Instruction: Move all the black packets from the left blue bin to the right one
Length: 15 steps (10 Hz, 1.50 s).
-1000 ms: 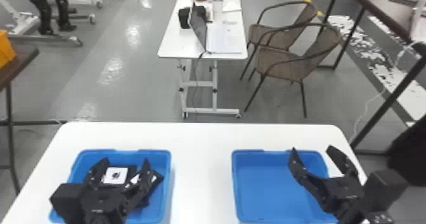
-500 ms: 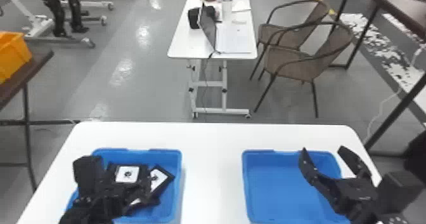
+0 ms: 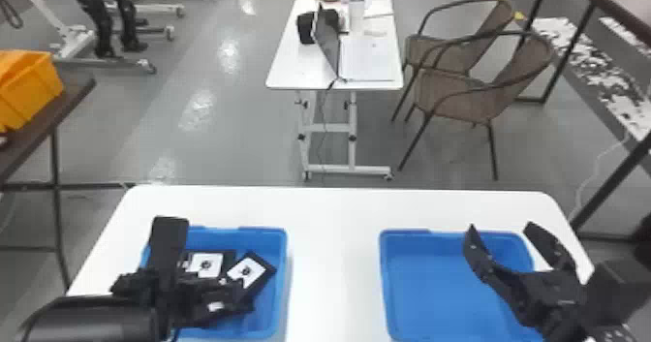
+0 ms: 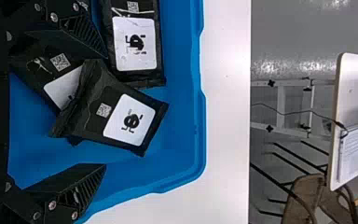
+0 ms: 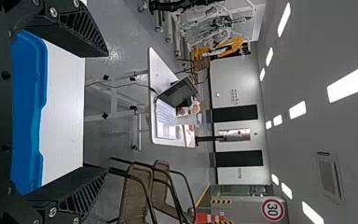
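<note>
My left gripper is going to pass the black packet to my right gripper, so it should grab the packet by its QR-code end (image 4: pixel 93 101) next.
My left gripper (image 3: pixel 213 292) is over the left blue bin (image 3: pixel 279 287) in the head view, above the packets. In the left wrist view the left gripper (image 4: pixel 105 109) stands open, fingers wide apart. Between and beyond them lie a black packet (image 4: pixel 114 114) resting across a second packet (image 4: pixel 42 77), and a third packet (image 4: pixel 135 46) by the bin wall. My right gripper (image 3: pixel 499 249) is open above the right side of the right blue bin (image 3: pixel 436 287), whose visible floor is bare. The right wrist view has the right gripper (image 5: pixel 107 112) with nothing between its fingers.
Both bins stand on a white table (image 3: pixel 334 249), with a gap of tabletop between them. Behind it are a small white table (image 3: pixel 290 69) with a laptop, wicker chairs (image 3: pixel 465 94) and, at the left, an orange crate (image 3: pixel 29 89).
The left arm has swung its gripper round over the left bin, its forearm now coming in from the left. The head view has shifted leftward. The right gripper still holds its pose over the right bin.
</note>
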### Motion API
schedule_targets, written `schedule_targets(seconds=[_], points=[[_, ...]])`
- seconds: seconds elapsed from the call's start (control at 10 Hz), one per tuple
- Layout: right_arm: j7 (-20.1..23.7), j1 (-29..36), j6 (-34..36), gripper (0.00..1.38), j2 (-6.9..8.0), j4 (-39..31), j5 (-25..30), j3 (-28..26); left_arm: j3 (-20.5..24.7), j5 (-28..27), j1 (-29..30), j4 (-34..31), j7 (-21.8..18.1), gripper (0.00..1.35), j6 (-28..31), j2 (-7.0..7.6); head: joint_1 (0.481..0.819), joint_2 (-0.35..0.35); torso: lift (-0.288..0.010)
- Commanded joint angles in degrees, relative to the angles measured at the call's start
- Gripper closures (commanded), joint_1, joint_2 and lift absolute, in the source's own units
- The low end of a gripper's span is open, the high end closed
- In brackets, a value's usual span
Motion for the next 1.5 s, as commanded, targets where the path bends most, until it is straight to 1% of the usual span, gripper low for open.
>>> schedule_targets(seconds=[0.0, 0.1, 0.2, 0.3, 0.4, 0.6, 0.7, 0.8, 0.9, 1.0, 1.1, 1.2, 1.3, 1.4], points=[[0.0, -0.17, -0.09, 0.13, 0.0, 0.18, -0.21, 0.08, -0.4, -7.76, -3.53, 3.14, -4.01, 0.2, 2.31, -0.04, 0.695, 0.045, 0.0], [0.0, -0.26, -0.09, 0.13, 0.0, 0.27, -0.3, 0.08, -1.01, -11.19, -4.94, 4.29, -4.98, 0.2, 2.75, 0.05, 0.695, 0.048, 0.0], [0.0, -0.26, -0.09, 0.13, 0.0, 0.27, -0.39, 0.17, -1.1, -13.57, -7.22, 8.07, -7.79, 0.2, 2.31, 0.49, 0.695, 0.061, 0.0], [0.0, -0.26, -0.09, 0.13, 0.0, 0.27, -0.48, 0.08, -2.15, -13.57, -9.6, 12.37, -9.11, 0.2, 0.99, 1.19, 0.695, 0.067, 0.0], [0.0, -0.35, -0.18, 0.13, -0.09, 0.36, -0.56, 0.08, -2.77, -13.13, -12.06, 17.65, -10.61, 0.2, -1.65, 1.45, 0.695, 0.067, 0.0], [0.09, -0.61, -0.18, 0.13, -0.17, 0.53, -0.83, 0.17, -3.47, -13.3, -15.57, 25.12, -11.22, 0.2, -5.07, 1.37, 0.695, 0.042, 0.0], [0.09, -0.61, -0.26, 0.13, -0.17, 0.62, -0.91, 0.17, -3.21, -12.42, -16.98, 28.37, -11.92, 0.2, -6.04, 1.54, 0.695, 0.031, 0.0], [0.09, -0.7, -0.26, 0.13, -0.17, 0.8, -1.0, 0.17, -3.38, -12.86, -18.12, 30.65, -13.07, 0.2, -5.51, 1.72, 0.695, 0.027, 0.0], [0.18, -0.79, -0.26, 0.13, -0.17, 0.88, -1.0, 0.17, -4.0, -14.44, -18.56, 31.01, -14.56, 0.26, -3.67, 1.81, 0.695, 0.02, 0.0], [0.18, -0.88, -0.26, 0.13, -0.17, 1.06, -1.09, 0.17, -5.05, -17.87, -19.18, 31.01, -17.11, 0.59, -1.3, 2.33, 0.695, 0.017, 0.0], [0.18, -0.97, -0.26, 0.13, -0.17, 1.15, -1.18, 0.26, -5.58, -21.56, -19.71, 31.09, -20.54, 0.92, 1.08, 2.77, 0.695, 0.018, 0.0], [0.18, -0.97, -0.26, 0.13, -0.17, 1.15, -1.27, 0.26, -5.76, -23.41, -19.71, 31.09, -23.0, 0.95, 1.08, 3.21, 0.695, 0.027, 0.0], [0.18, -0.97, -0.26, 0.13, -0.17, 1.15, -1.35, 0.34, -5.58, -24.64, -19.62, 31.09, -24.32, 1.02, 0.81, 3.56, 0.695, 0.032, 0.0], [0.27, -0.97, -0.26, 0.13, -0.17, 1.15, -1.35, 0.34, -4.7, -24.73, -19.18, 30.65, -24.32, 1.19, 1.25, 3.21, 0.695, 0.041, 0.0]])
